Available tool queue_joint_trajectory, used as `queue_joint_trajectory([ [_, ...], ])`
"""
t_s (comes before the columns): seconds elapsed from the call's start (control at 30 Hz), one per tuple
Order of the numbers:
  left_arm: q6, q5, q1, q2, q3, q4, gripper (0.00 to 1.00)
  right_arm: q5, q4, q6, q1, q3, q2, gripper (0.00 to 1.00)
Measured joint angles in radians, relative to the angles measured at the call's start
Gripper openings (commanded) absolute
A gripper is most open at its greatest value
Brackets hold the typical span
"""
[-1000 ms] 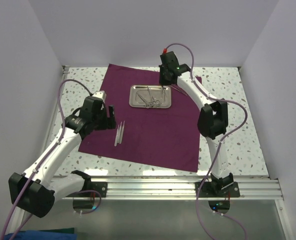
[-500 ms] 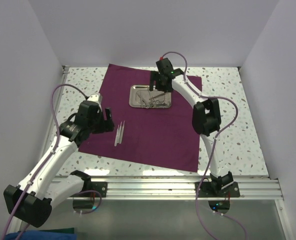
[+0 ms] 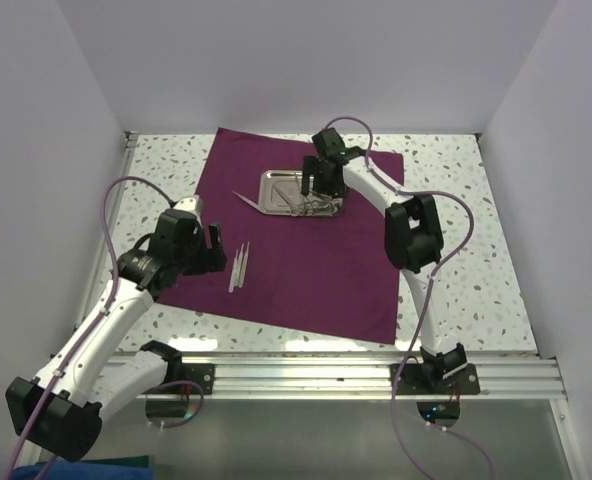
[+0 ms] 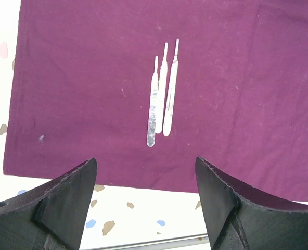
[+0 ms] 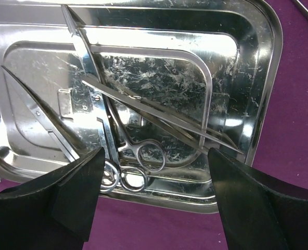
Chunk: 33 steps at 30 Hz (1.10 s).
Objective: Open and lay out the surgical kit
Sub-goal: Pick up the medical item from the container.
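Observation:
My right gripper will next grab the long tweezers [image 5: 159, 114] across both arms near the middle of their length, to lift them from the tray and lay them flat.
The dark purple cloth [image 3: 306, 270] of the surgical kit lies spread flat on the table. The steel tray [image 3: 276, 180] sits on its far part and holds ring-handled scissor-like instruments [image 5: 136, 166] and long tweezers [image 5: 159, 114]. My right gripper [image 3: 313, 185] hovers low over the tray, open [image 5: 156, 152], with nothing between its fingers. Three thin silver instruments [image 4: 162, 94] lie side by side on the cloth's left part [image 3: 238, 266]. One thin silver instrument [image 3: 244, 200] lies on the cloth left of the tray. My left gripper [image 3: 212, 248] hangs open [image 4: 144, 161] over the cloth's near-left edge, empty.
The speckled white tabletop [image 3: 456, 230] surrounds the cloth. White walls close in the left, far and right sides. A metal rail [image 3: 356, 375] carrying both arm bases runs along the near edge.
My right gripper moved left and down over the tray and went from shut to open. A thin instrument now lies on the cloth left of the tray. The left arm drew back slightly.

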Motion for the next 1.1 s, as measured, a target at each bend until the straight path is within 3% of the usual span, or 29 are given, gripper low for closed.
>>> queue_joint_trajectory([
  [0.33, 0.000, -0.007, 0.000, 0.005, 0.000, 0.000, 0.80, 0.026, -0.007, -0.031, 0.005, 0.155, 0.064, 0.84],
  [0.63, 0.000, -0.011, 0.000, 0.035, 0.000, 0.000, 0.80, 0.048, 0.000, -0.061, 0.005, 0.161, 0.126, 0.79],
  [0.73, 0.000, -0.011, 0.000, 0.037, 0.000, 0.000, 0.80, 0.063, 0.000, -0.078, 0.004, 0.161, 0.130, 0.59],
  [0.77, 0.000, -0.011, 0.000, 0.039, 0.000, 0.000, 0.80, 0.074, -0.002, -0.086, 0.004, 0.161, 0.131, 0.44],
  [0.93, 0.000, -0.011, 0.000, 0.062, 0.000, 0.000, 0.80, 0.105, 0.014, -0.096, -0.003, 0.138, 0.124, 0.15],
  [0.97, 0.000, -0.011, 0.000, 0.066, 0.000, 0.000, 0.80, 0.106, 0.022, -0.097, -0.005, 0.127, 0.119, 0.06],
  [1.0, 0.000, -0.011, 0.000, 0.069, 0.000, 0.000, 0.80, 0.107, 0.031, -0.097, -0.006, 0.114, 0.112, 0.01],
  [1.1, 0.000, -0.011, 0.000, 0.071, 0.000, 0.000, 0.80, 0.112, 0.044, -0.099, -0.005, 0.097, 0.103, 0.00],
])
